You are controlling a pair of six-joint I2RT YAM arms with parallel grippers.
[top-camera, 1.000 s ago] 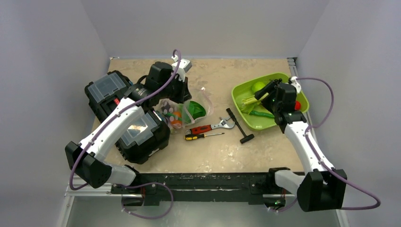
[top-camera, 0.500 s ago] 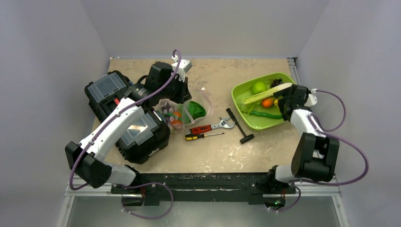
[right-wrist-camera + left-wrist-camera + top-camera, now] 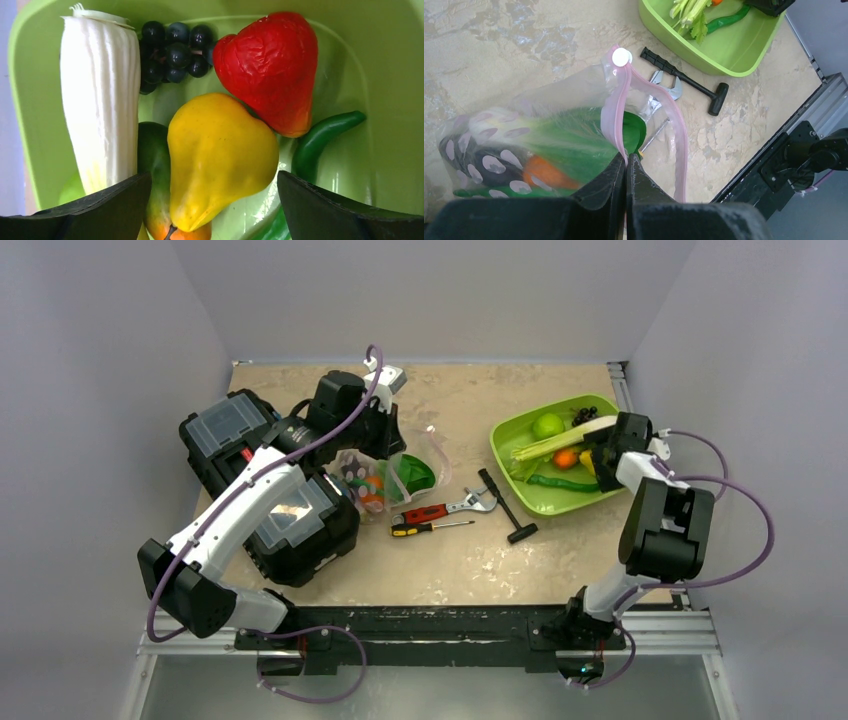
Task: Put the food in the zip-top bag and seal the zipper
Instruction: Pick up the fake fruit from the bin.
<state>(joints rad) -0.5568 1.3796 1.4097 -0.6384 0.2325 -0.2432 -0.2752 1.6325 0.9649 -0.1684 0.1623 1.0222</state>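
My right gripper should next grab the yellow pear [image 3: 220,150] across its sides, so that its broad rounded end stays free to go into the zip-top bag.
The clear zip-top bag [image 3: 395,475] lies beside the black toolboxes. It holds a green leaf [image 3: 574,137], an orange piece [image 3: 544,172] and a dark spotted piece. My left gripper [image 3: 625,162] is shut on the bag's pinkish zipper strip [image 3: 616,110] and holds the mouth open. My right gripper [image 3: 214,177] is open low in the lime-green tray [image 3: 505,435], its jaws either side of a yellow pear [image 3: 220,150]. Next to it are a red fruit [image 3: 272,65], dark grapes [image 3: 172,47], the white celery base [image 3: 102,95] and a green chili [image 3: 320,140]. A green apple [image 3: 547,425] lies at the tray's back.
A red-handled wrench [image 3: 445,508], a screwdriver [image 3: 430,527] and a black T-handle tool [image 3: 507,505] lie between bag and tray. Two black toolboxes [image 3: 225,435] stand at the left under my left arm. The table edge and a rail run along the right of the tray.
My right arm has folded back and its gripper has shifted right and down into the tray's right side, uncovering the food. The left arm and the bag have not moved.
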